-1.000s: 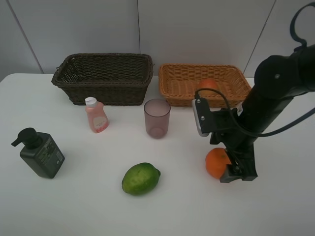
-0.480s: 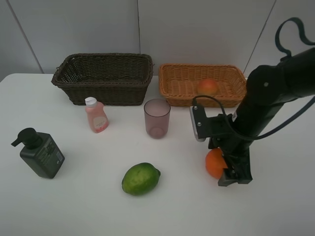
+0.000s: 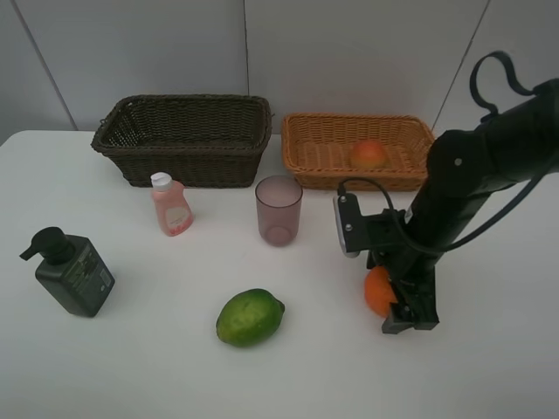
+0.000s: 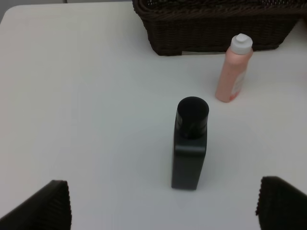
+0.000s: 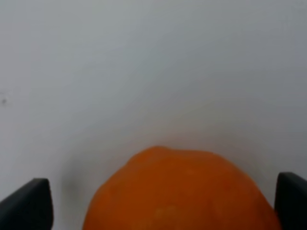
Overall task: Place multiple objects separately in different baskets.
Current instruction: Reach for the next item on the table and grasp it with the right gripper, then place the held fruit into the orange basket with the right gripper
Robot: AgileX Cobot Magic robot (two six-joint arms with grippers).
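Note:
The orange needs to go in the light tan basket, so my right gripper should grab it by its rounded sides next.
My right gripper stands open, lowered around the orange on the table; in the right wrist view the orange fills the gap between the two fingertips. A red-yellow peach-like fruit lies in the light tan basket. The dark brown basket shows nothing inside. On the table stand the pink bottle, purplish cup, dark green pump bottle and green fruit. My left gripper is open in front of the pump bottle, apart from it.
Both baskets sit side by side at the table's back, against a white wall. The left wrist view shows the pink bottle just in front of the dark basket. The left arm is outside the exterior view.
The right arm has shifted a little leftward and down over the orange, which now shows less. Nothing else has moved.

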